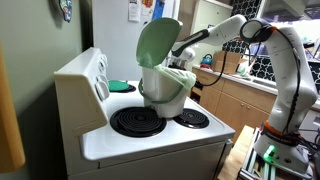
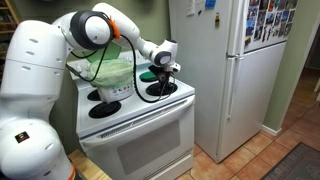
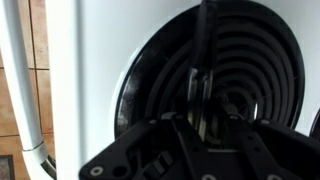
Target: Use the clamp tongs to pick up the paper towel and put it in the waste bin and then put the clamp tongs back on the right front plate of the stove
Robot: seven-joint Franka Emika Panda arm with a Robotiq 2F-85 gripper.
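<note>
The clamp tongs [image 3: 203,60] lie low along the black coils, their far end within the burner's rim, so it is now time to let go of the tongs.
The white stove [image 1: 150,142] [image 2: 140,125] has black coil burners. The cream waste bin [image 1: 165,92] [image 2: 112,72] stands on the stove top with its pale green lid [image 1: 158,42] flipped up. My gripper [image 2: 163,68] [image 3: 208,125] hangs low over a front coil burner [image 2: 160,90] [image 3: 265,70] beside the bin. It is shut on the clamp tongs [image 3: 203,60], whose dark handle and metal arms run out over the coils. In an exterior view the bin hides most of the gripper. No paper towel shows.
A white fridge [image 2: 230,70] stands close beside the stove. A green item [image 1: 120,86] lies on a rear burner by the raised control panel [image 1: 85,75]. The other front burner is bare. The oven door handle [image 3: 20,90] and tiled floor show below the stove edge.
</note>
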